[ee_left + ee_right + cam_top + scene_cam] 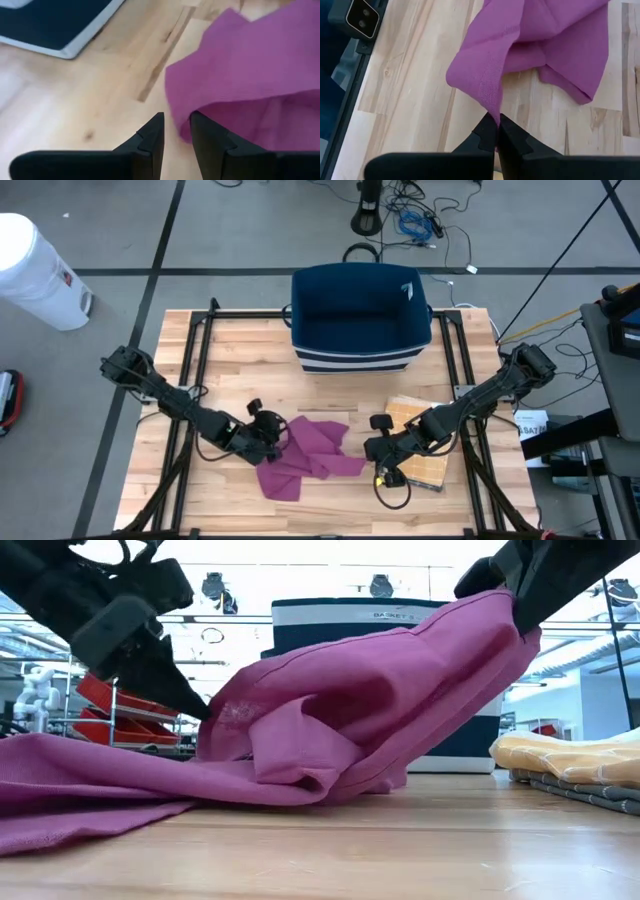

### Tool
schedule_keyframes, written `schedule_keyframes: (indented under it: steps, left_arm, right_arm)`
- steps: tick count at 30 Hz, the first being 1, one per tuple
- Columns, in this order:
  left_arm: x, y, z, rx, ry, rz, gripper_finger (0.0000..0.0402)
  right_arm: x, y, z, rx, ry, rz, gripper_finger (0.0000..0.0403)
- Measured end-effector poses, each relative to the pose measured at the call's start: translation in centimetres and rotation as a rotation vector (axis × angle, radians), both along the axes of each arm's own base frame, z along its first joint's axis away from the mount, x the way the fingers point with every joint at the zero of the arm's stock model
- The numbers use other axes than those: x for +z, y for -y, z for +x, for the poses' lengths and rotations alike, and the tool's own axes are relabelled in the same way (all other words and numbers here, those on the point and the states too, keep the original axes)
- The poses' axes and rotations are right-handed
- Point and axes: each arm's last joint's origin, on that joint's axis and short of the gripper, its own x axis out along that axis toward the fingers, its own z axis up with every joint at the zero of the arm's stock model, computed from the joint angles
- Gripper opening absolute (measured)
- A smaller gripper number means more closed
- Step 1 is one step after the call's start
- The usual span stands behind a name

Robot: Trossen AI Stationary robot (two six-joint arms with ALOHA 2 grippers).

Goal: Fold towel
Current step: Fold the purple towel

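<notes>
Next, my left gripper grips the magenta towel by its loose hemmed corner. Then it spreads the towel for folding.
A magenta towel lies crumpled on the wooden table, between my two grippers. My right gripper is shut on its right end, which rises off the table in the low view. The rest of the towel rests on the wood. My left gripper is low at the towel's left side, open with a narrow gap. The towel's left edge lies just ahead of its fingertips. My right gripper pinches a hemmed corner of the towel between its two fingertips. It comes slanting down from the table's right. That end is lifted clear, and the cloth runs as a taut ridge down to the part lying on the table. I cannot tell whether my left gripper touches the towel's edge.
A dark blue basket stands at the far middle of the table. A stack of folded towels, yellow on top, lies right of the magenta towel, under my right arm. Bare wood shows toward the near edge.
</notes>
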Motion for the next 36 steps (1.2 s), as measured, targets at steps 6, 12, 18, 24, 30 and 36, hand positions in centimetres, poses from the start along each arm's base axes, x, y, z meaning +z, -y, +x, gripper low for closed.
schedule_keyframes:
  steps: [6,12,18,24,30,36]
  left_arm:
    - [-0.1,1.0,-0.1,-0.039,0.057,-0.169,0.0100]
    - [-0.7,1.1,-0.8,0.032,0.095,-0.228,0.0100]
    - [-1.8,0.5,-1.5,0.129,0.157,-0.319,0.0100]
    - [-3.0,-0.5,-2.3,0.174,0.216,-0.382,0.0100]
    - [-3.5,-1.4,-2.4,0.210,0.229,-0.403,0.0100]
    - [-4.0,-2.0,-1.8,0.194,0.201,-0.415,0.0100]
  right_arm:
    - [0.0,0.0,0.0,-0.001,0.001,-0.004,0.0000]
    - [0.0,0.1,0.0,-0.011,0.011,-0.024,0.0000]
    - [0.0,0.1,0.0,-0.012,0.011,-0.025,0.0000]
    - [0.1,0.0,0.1,0.002,0.024,-0.031,0.0000]
    - [0.1,0.0,0.2,0.015,0.041,-0.031,0.0000]
    - [0.2,0.0,0.3,0.009,0.058,-0.051,0.0000]
